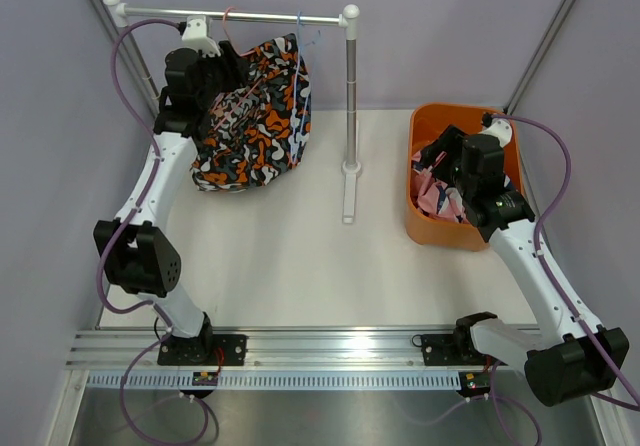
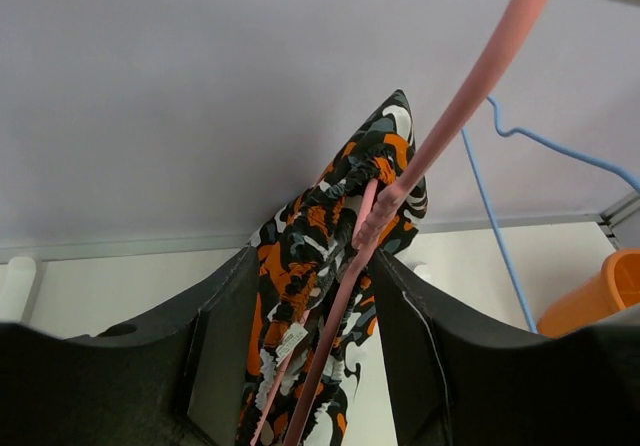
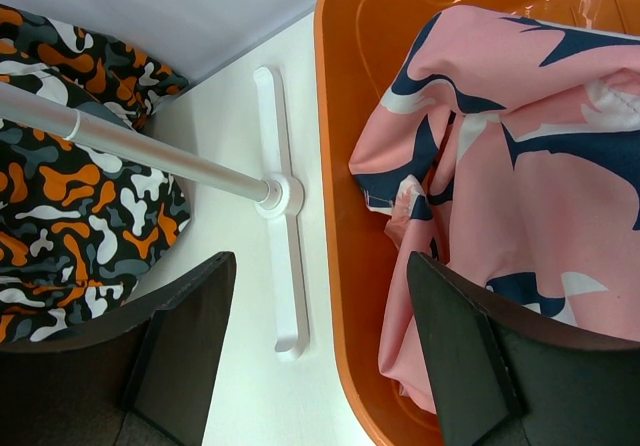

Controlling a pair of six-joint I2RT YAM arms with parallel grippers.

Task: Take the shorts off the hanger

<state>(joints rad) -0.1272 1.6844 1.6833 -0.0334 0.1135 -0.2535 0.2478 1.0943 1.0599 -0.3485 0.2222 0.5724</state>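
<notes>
The robot's left gripper should next grab the pink hanger's wire just below its twisted neck (image 2: 354,270), so the hook and the shorts stay free and the shorts can be removed.
The black shorts (image 1: 255,126) with orange and white blotches hang bunched on a pink hanger (image 2: 480,66) under the rack's rail (image 1: 250,14). My left gripper (image 1: 222,76) is up against their left side. In the left wrist view its jaws (image 2: 318,266) stand open around the hanger's wire, with the shorts beyond them. The pink shorts (image 3: 540,166) with navy and white blotches lie in the orange bin (image 3: 340,116). My right gripper (image 3: 320,266) hovers open over the bin's left rim, holding nothing.
A blue hanger (image 2: 490,206) hangs bare on the rail just right of the pink one. The rack's metal post (image 1: 351,96) and white foot (image 3: 285,256) stand between the black shorts and the bin (image 1: 425,126). Grey walls enclose the table at the back and sides.
</notes>
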